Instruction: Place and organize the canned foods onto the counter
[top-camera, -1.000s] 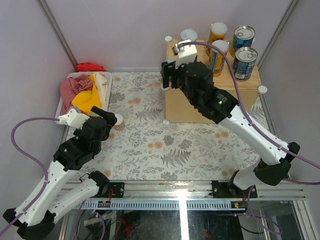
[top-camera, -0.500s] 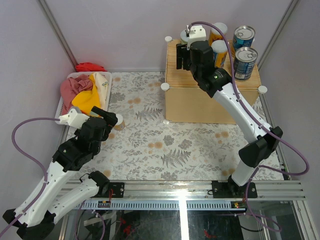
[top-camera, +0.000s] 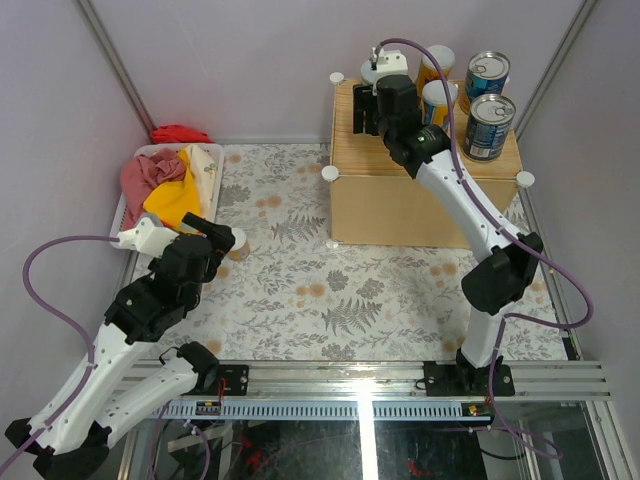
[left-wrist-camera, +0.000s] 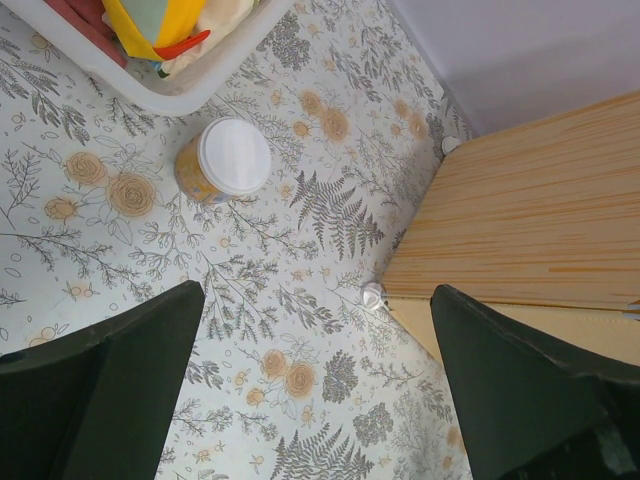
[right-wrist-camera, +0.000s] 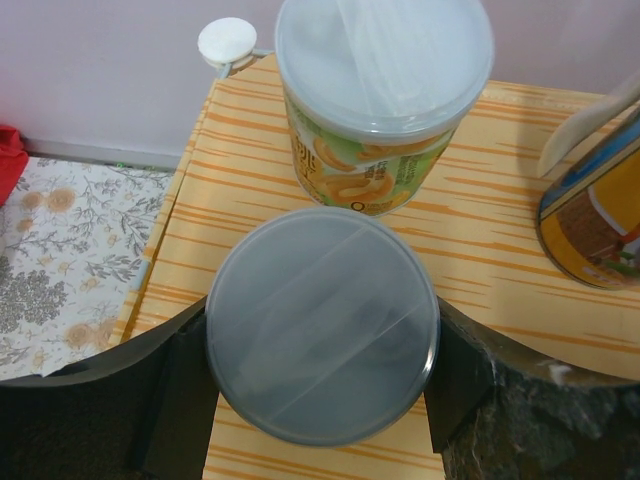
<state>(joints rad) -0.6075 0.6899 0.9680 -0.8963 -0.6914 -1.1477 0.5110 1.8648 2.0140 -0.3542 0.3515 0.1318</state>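
Observation:
The short can with the pale lid is upright over the flat counter, inside the counter's edge, and would land standing, so my right gripper should open its fingers.
My right gripper (top-camera: 368, 112) is over the back left of the wood-grain counter (top-camera: 400, 205). It is shut on a short pale-lidded can (right-wrist-camera: 322, 325), one finger on each side, above the counter top (right-wrist-camera: 480, 230). A green-labelled can with a clear lid (right-wrist-camera: 380, 70) stands just behind it. Two blue tins (top-camera: 487, 72) (top-camera: 490, 125), an orange jar (top-camera: 436, 62) and a slim can (top-camera: 438, 102) stand on the counter's right half. My left gripper (left-wrist-camera: 320, 370) is open and empty above the floral mat. An orange jar with a white lid (left-wrist-camera: 222, 160) stands on the mat ahead of it.
A white basket (top-camera: 212, 170) with red (top-camera: 145, 180) and yellow (top-camera: 175, 200) cloths sits at the left by the wall. A red cloth (top-camera: 180, 133) lies behind it. White knobs (top-camera: 329, 172) mark the counter's corners. Walls close in on three sides.
My right gripper has come down from in front of the counter's left corner to above its back left top, carrying the pale-lidded can. The left arm has not moved.

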